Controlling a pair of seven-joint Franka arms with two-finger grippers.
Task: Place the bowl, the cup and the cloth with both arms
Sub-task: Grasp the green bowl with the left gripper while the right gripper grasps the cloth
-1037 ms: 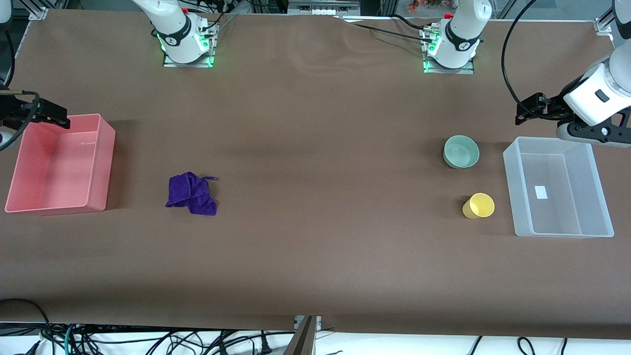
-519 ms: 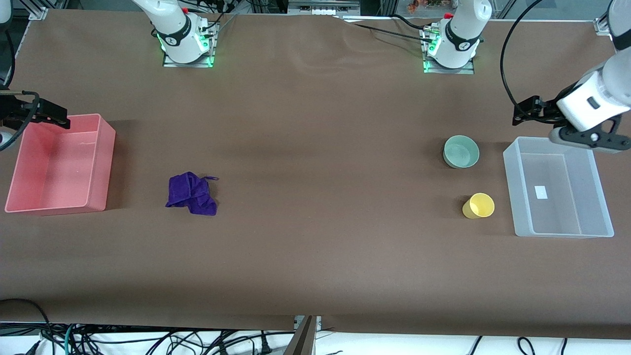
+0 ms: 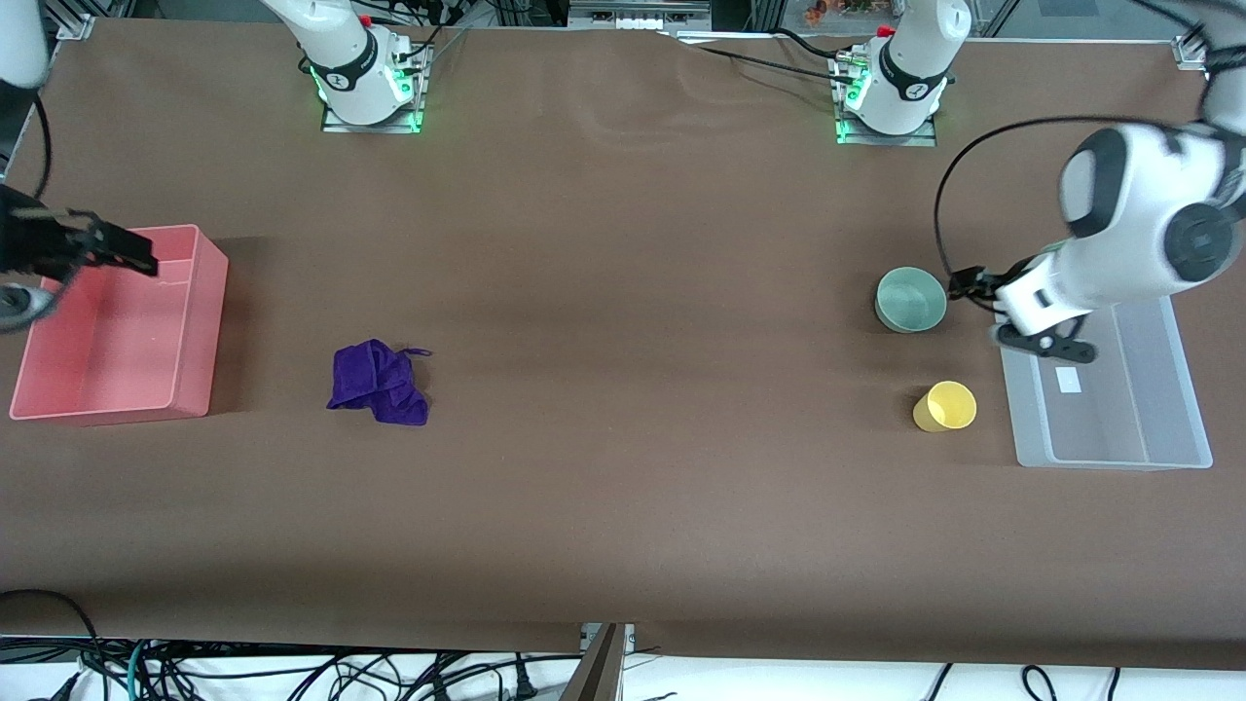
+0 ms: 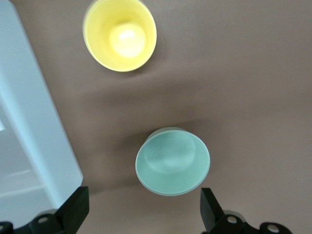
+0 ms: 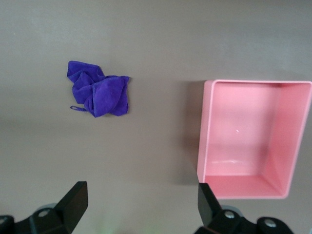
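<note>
My right gripper will next grab the purple cloth by its crumpled middle, for placing in the pink bin.
The pale green bowl stands upright toward the left arm's end of the table. It also shows in the left wrist view. The yellow cup stands nearer to the front camera than the bowl and shows in the left wrist view too. My left gripper is open and empty, just beside the bowl and above the table. The purple cloth lies crumpled toward the right arm's end. My right gripper is open and empty over the pink bin's rim.
A pink bin stands at the right arm's end of the table, beside the cloth. A clear plastic bin stands at the left arm's end, beside the bowl and cup; the left arm's wrist hangs over it.
The left arm has swung down from over the clear bin's rim toward the bowl; its gripper now sits right beside the bowl. The right gripper has shifted slightly over the pink bin.
</note>
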